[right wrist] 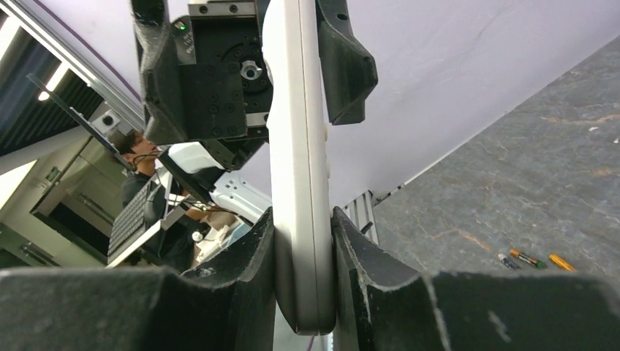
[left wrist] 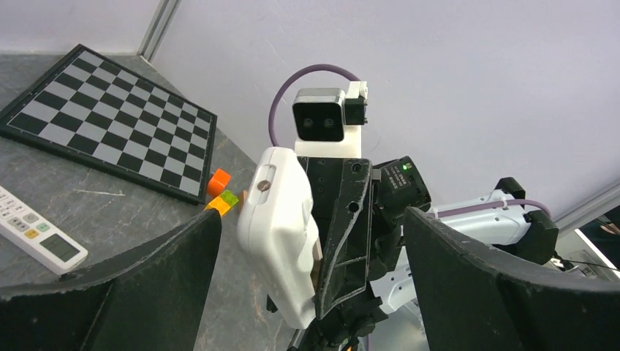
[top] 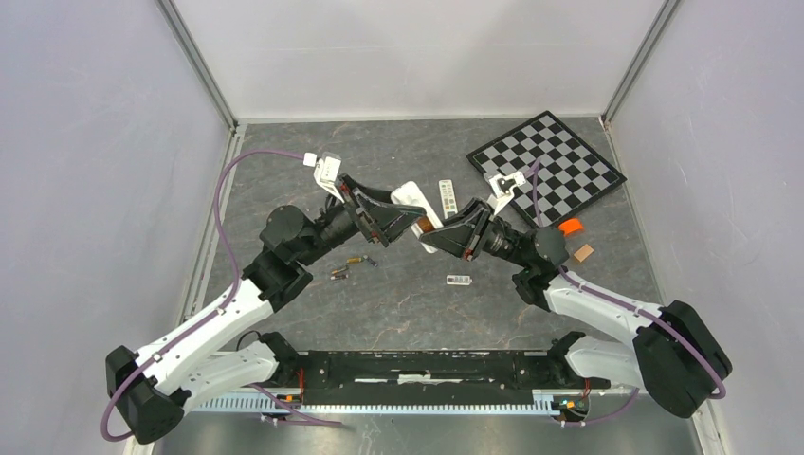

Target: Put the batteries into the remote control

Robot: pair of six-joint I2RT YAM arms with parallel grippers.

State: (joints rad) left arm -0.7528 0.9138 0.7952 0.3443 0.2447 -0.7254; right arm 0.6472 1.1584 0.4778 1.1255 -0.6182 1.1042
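The battery compartment needs to stay open for batteries. My left gripper will next grab the white remote control by its loose end [top: 406, 194] [left wrist: 273, 191].
My right gripper [top: 438, 230] [right wrist: 303, 219] is shut on the lower end of a white remote control [top: 410, 196] [right wrist: 296, 146] and holds it edge-on above the table. My left gripper [top: 403, 220] [left wrist: 311, 219] is open; its fingers [left wrist: 110, 292] straddle the remote's other end [left wrist: 281, 227] with gaps on both sides. The batteries [top: 356, 259] [right wrist: 526, 257], small cylinders with brassy ends, lie on the table below the left gripper, one a little nearer [top: 339, 275]. A small white cover piece [top: 459, 280] lies near the middle.
A second white remote with buttons [top: 447, 197] [left wrist: 40, 234] lies flat behind the grippers. A chessboard [top: 545, 166] [left wrist: 110, 124] sits at the back right. An orange block [top: 570, 226] and a tan block [top: 583, 252] lie beside the right arm.
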